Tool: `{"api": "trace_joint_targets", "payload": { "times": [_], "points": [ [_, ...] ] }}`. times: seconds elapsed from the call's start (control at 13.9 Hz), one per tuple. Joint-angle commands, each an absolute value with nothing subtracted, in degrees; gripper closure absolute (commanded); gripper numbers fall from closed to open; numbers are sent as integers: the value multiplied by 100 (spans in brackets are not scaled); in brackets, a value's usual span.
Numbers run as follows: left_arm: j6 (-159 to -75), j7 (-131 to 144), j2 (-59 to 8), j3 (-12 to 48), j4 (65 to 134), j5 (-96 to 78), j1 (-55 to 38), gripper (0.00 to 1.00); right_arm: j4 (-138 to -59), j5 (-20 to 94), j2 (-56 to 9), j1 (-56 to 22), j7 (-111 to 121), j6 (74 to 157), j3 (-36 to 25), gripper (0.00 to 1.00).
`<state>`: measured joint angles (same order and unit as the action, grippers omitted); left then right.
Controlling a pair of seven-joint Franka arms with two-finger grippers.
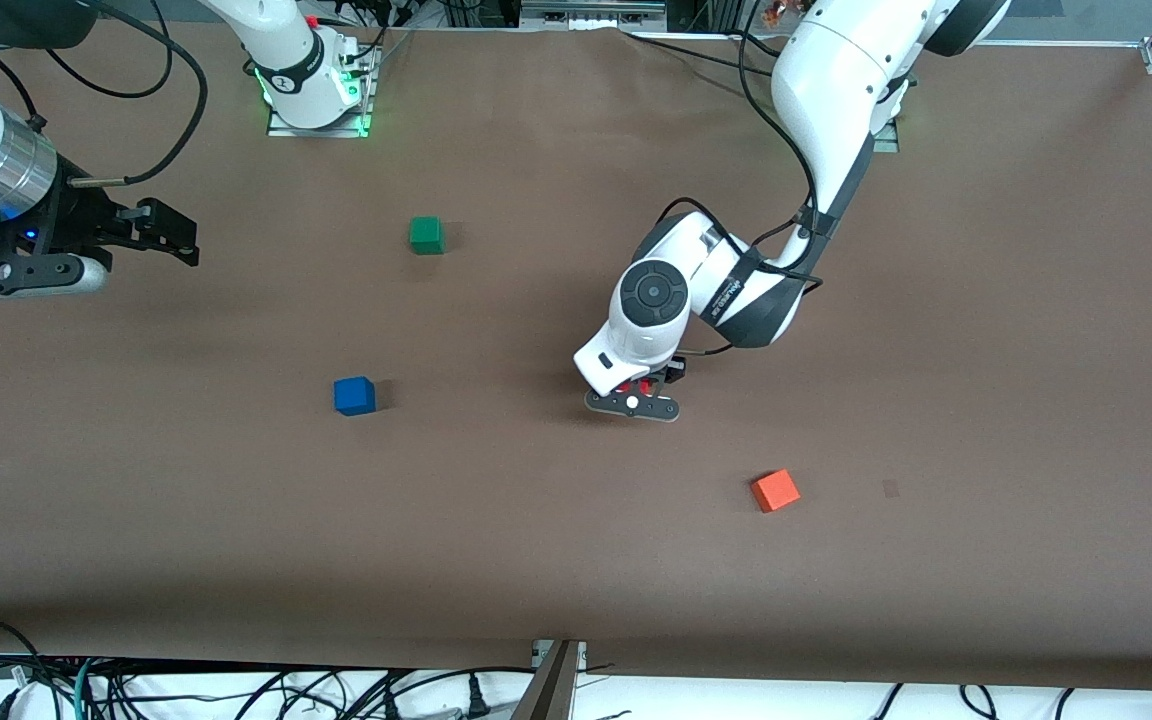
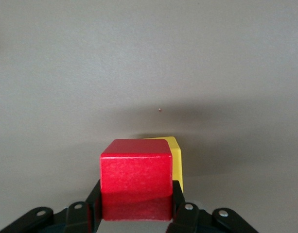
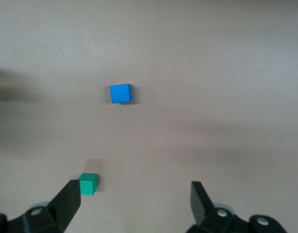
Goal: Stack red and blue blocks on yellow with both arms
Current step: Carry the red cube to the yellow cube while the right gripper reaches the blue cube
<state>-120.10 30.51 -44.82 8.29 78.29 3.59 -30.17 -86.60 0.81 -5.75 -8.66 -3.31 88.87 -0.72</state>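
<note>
The right gripper grabs the blue block [image 1: 354, 395] by its opposite sides next, to stack it on yellow with the red block [image 1: 645, 385].
My left gripper [image 1: 633, 402] is low over the middle of the table and shut on the red block [image 2: 135, 174], with a finger on each of two facing sides. The yellow cube [image 2: 175, 160] shows just past the red block, close under it and slightly offset. I cannot tell whether they touch. In the front view the yellow cube is hidden under the left hand. The blue block [image 1: 354, 395] sits alone on the table toward the right arm's end, and it also shows in the right wrist view [image 3: 120, 93]. My right gripper [image 1: 174, 238] is open and empty, held high at its end.
A green cube [image 1: 426, 235] sits farther from the front camera than the blue block, and it also shows by the right gripper's finger [image 3: 88, 184]. An orange cube [image 1: 775, 490] lies nearer the front camera than the left gripper. The brown table [image 1: 986, 350] spreads wide.
</note>
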Motion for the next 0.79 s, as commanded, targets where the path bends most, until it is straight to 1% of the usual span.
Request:
{"api": "trace_joint_targets", "payload": {
  "times": [0.0, 0.22, 0.36, 0.58, 0.72],
  "points": [
    [-12032, 3103, -4456, 756, 7848, 466, -3234, 100, -8525, 88, -755, -888, -290, 8824, -9, 0],
    [-12032, 3103, -4509, 738, 7857, 475, -3305, 100, -8595, 123, -887, -940, -272, 8850, 0, 0],
    [-12032, 3103, -4491, 729, 7875, 579, -3322, 100, -8552, 62, -1220, -1107, -281, 8911, 0, 0],
    [-12032, 3094, -4509, 721, 7875, 624, -3314, 100, -8744, -9, -1852, -1327, -272, 9735, 0, 0],
    [-12032, 3068, -4509, 721, 7866, 729, -3270, 100, -9278, -9, -2108, -1397, -290, 10726, 0, 0]
  ]
}}
